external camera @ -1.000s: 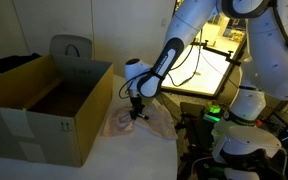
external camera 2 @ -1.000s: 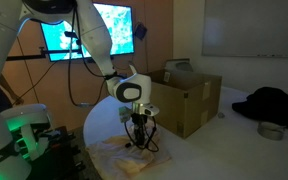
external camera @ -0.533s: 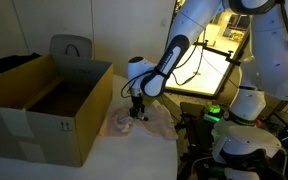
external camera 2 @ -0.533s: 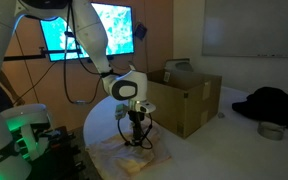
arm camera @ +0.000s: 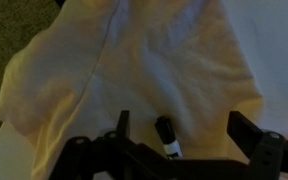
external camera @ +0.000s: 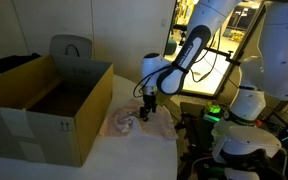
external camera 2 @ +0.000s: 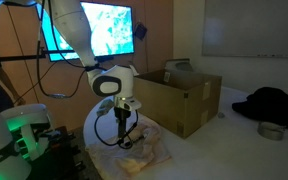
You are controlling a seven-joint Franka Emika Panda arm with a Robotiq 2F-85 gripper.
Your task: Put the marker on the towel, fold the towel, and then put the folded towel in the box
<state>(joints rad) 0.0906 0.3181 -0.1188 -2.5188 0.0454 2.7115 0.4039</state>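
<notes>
I will pinch the towel (arm camera: 154, 60) near its edge with my gripper, closer to my base than where the marker lies. Then I can fold that part of the towel over.
A pale yellow towel (arm camera: 154, 60) lies crumpled on the white table, seen in both exterior views (external camera: 132, 123) (external camera 2: 144, 151). The marker (arm camera: 166, 136), black with a white band, rests on the towel. In the wrist view it lies between the two dark fingers, nearer the left one. My gripper (arm camera: 184, 125) is open and hangs just above the towel, holding nothing (external camera: 147, 113) (external camera 2: 123, 139). The open cardboard box (external camera: 34, 128) (external camera 2: 180, 102) stands beside the towel. The marker can be seen in both exterior views, lying on the towel just beside the gripper fingers.
A grey chair back (external camera: 71, 48) stands behind the box. A black bundle (external camera 2: 274, 103) and a small round tin (external camera 2: 271, 131) lie farther along the table. The robot's base with a green light (external camera: 216, 113) is beside the table edge. A lit screen (external camera 2: 109, 30) hangs behind.
The gripper has opened and let go of the marker, which now lies on the towel. The gripper has lifted and shifted sideways away from the box.
</notes>
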